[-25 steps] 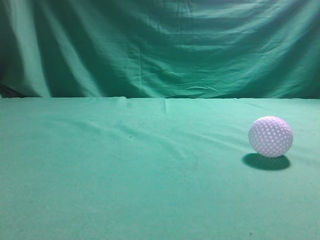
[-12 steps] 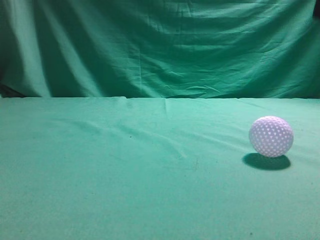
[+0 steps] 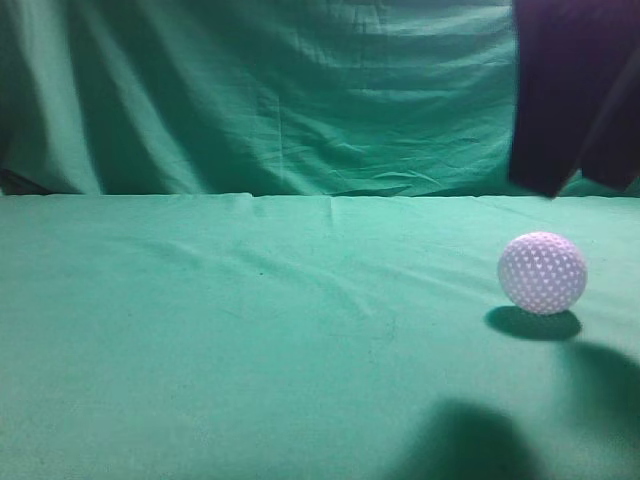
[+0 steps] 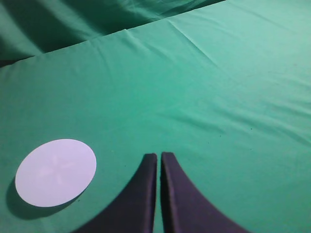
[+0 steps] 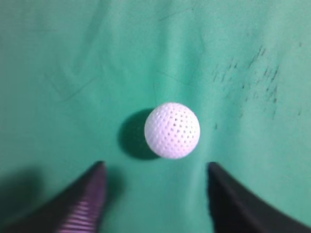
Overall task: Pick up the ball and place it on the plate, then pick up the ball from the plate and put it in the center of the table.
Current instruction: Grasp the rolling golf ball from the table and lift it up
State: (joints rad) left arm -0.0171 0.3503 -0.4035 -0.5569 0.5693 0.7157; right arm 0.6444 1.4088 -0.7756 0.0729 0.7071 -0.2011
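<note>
The white ball (image 3: 541, 273) (image 5: 172, 130) lies beyond the spread fingers, so closing now would miss. My right gripper should lower about 5 cm next, before it closes on the ball.
A white dimpled ball (image 3: 541, 273) lies on the green tablecloth at the right of the exterior view. My right gripper (image 3: 582, 182) hangs as a dark shape above and slightly right of it, clear of the ball. In the right wrist view the gripper (image 5: 155, 165) is open, and the ball (image 5: 172, 130) lies just ahead of its two spread fingertips, untouched. A flat white round plate (image 4: 56, 172) lies on the cloth at the lower left of the left wrist view. My left gripper (image 4: 159, 155) is shut and empty, to the right of the plate. The plate is out of the exterior view.
A green cloth (image 3: 250, 340) covers the whole table, with soft wrinkles across the middle. A draped green backdrop (image 3: 300, 90) stands behind the table's far edge. Dark shadows of the right arm fall on the cloth at the front right (image 3: 470, 445).
My right gripper has come down into the exterior view at the top right, above the ball, and its shadow now falls on the cloth. The ball has not moved.
</note>
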